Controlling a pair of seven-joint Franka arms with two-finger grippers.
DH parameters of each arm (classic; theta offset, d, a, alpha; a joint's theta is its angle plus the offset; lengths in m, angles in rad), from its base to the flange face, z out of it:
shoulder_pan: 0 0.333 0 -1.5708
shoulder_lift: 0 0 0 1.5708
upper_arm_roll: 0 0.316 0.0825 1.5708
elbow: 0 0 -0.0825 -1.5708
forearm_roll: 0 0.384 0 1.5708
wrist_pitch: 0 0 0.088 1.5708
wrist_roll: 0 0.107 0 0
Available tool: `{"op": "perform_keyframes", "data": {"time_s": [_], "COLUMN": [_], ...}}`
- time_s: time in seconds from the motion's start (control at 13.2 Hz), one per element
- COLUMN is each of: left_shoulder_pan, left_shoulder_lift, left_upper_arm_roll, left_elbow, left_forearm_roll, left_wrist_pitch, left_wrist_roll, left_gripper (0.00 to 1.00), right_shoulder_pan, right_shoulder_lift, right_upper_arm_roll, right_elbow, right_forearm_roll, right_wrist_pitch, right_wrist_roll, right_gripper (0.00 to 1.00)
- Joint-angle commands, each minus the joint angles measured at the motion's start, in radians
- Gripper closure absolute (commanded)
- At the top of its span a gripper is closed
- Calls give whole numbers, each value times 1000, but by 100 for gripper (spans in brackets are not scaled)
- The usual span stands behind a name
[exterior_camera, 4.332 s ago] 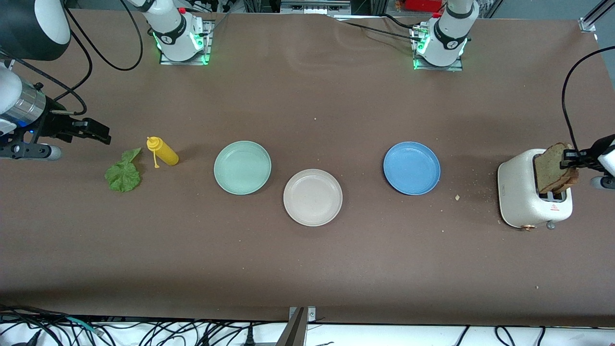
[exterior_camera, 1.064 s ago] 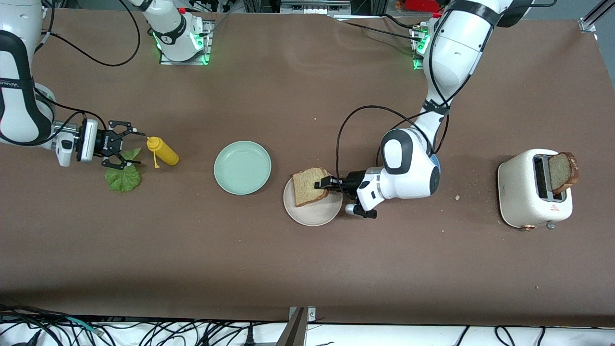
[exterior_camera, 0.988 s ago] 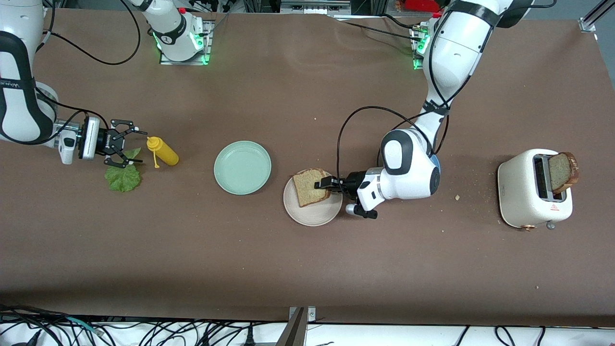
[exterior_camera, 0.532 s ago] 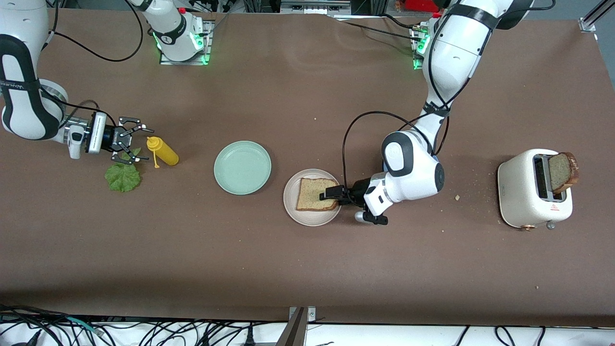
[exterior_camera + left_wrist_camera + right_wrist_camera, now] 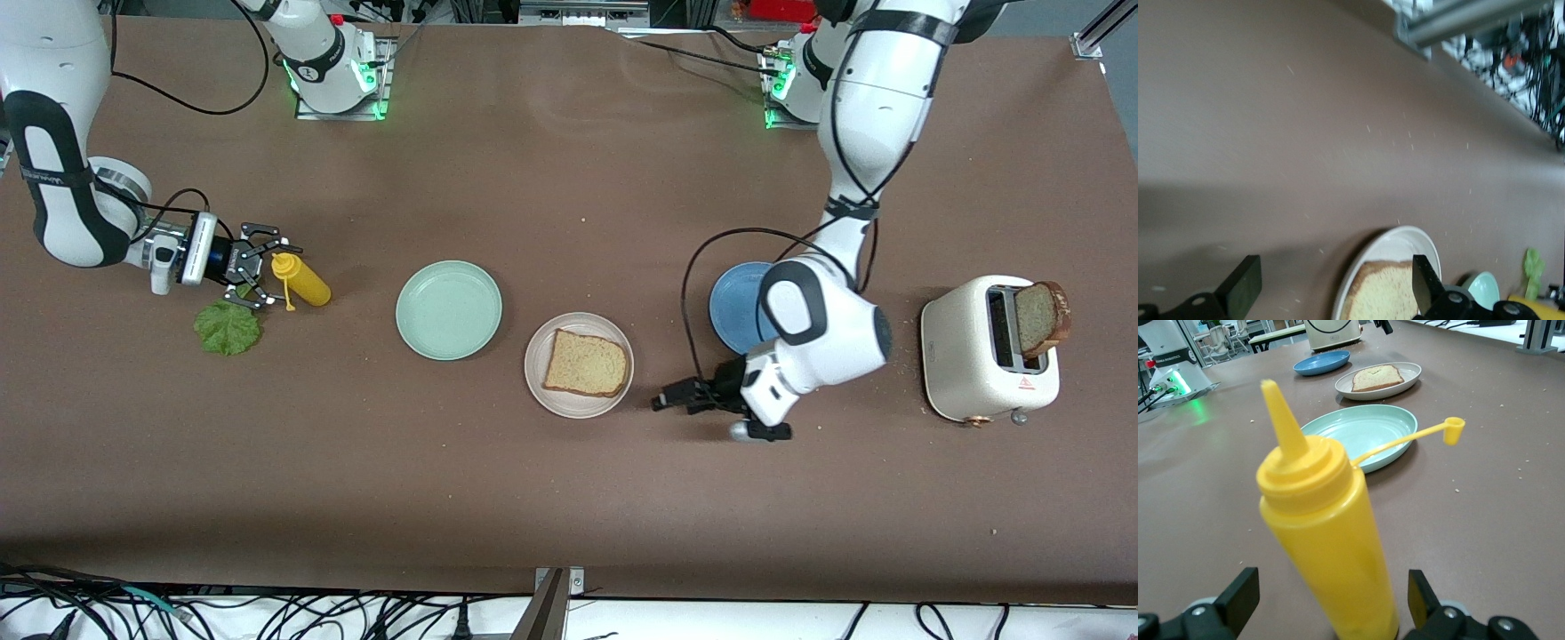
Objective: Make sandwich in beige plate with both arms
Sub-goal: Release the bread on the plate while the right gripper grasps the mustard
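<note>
The right gripper grabs the yellow mustard bottle next, since the bottle is already between its open fingers.
One tan bread slice (image 5: 586, 363) lies flat in the beige plate (image 5: 549, 398). My left gripper (image 5: 660, 402) is open and empty, low over the table just off the plate's rim toward the left arm's end. The left wrist view shows its fingers (image 5: 1239, 293) wide apart, with the bread (image 5: 1385, 297) and the plate (image 5: 1399, 236) ahead. A second bread slice (image 5: 1038, 318) stands in the toaster (image 5: 965, 364). The lettuce leaf (image 5: 228, 327) lies at the right arm's end. My right gripper (image 5: 271, 271) is open, its fingers either side of a yellow squeeze bottle (image 5: 1328, 540) without touching it.
The yellow bottle (image 5: 304, 280) stands upright beside the lettuce, its cap hanging on a strap. A mint green plate (image 5: 449, 309) stands between bottle and beige plate. A blue plate (image 5: 733, 307) is partly under my left arm. Crumbs lie near the toaster.
My left gripper opened, left the bread flat in the beige plate and drew back toward the left arm's end. My right gripper moved from over the lettuce to the yellow bottle.
</note>
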State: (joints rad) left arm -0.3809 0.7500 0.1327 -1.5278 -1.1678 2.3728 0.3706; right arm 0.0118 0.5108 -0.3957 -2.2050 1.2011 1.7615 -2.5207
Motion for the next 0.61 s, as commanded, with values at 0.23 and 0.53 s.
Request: {"op": "perform_keyframes", "data": {"time_s": [0.23, 0.53], "left_shoulder_pan": [155, 224], "left_shoulder_lift": [-99, -188], "left_upper_arm_roll": [7, 22], "left_elbow": [-40, -34], "left_forearm_roll": [401, 638], "left_wrist_pitch": [-119, -222], "left_wrist_roll": [-39, -45], "left_gripper": [0, 0], "right_shoulder_pan": [57, 151], "right_shoulder_lift": [25, 0], "right_upper_arm_roll": [-2, -3], "right_elbow": [1, 19], "right_forearm_roll": [117, 178], "right_wrist_pitch": [19, 119], "right_wrist_roll": [-24, -9], "right_gripper": [60, 100]}}
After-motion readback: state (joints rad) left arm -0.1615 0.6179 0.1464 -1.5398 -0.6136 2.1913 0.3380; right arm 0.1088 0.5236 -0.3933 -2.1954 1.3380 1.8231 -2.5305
